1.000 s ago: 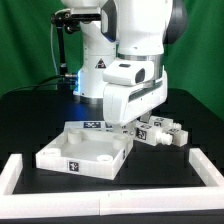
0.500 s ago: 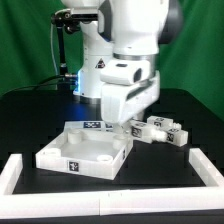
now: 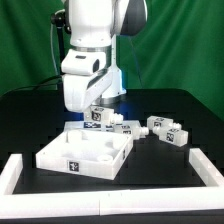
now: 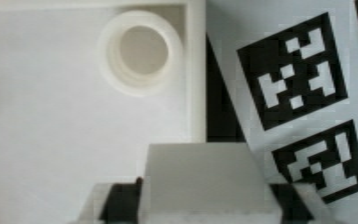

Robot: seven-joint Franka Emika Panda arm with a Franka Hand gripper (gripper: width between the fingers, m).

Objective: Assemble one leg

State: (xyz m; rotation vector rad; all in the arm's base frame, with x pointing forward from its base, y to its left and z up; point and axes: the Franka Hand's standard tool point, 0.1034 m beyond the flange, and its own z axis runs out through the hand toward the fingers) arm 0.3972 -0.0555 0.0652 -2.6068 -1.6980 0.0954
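Note:
I should keep holding the leg: it hangs above the white tray's back edge in the exterior view. It's too early to let go, and I should first move it about 16 cm across, to the left in the exterior view, and lower it about 5 cm.
My gripper (image 3: 97,120) is shut on a leg (image 3: 97,114), a small white peg with a black-and-white tag, and holds it just above the back edge of the white tray (image 3: 60,152). In the wrist view the leg (image 4: 211,180) fills the space between my dark fingers (image 4: 123,200). Beyond it lies the tray's floor with a round hole (image 4: 140,50). Other legs (image 3: 165,130) lie on the black table at the exterior view's right, and one more (image 3: 122,127) lies close to the tray's back corner.
A white surface with large square tags (image 4: 300,80) lies beside the tray's edge in the wrist view. A low white border (image 3: 20,172) runs along the table's front and sides. The robot's base stands behind the tray.
The arm has swung to the exterior view's left, away from the cluster of legs. It now holds the leg over the tray's back edge.

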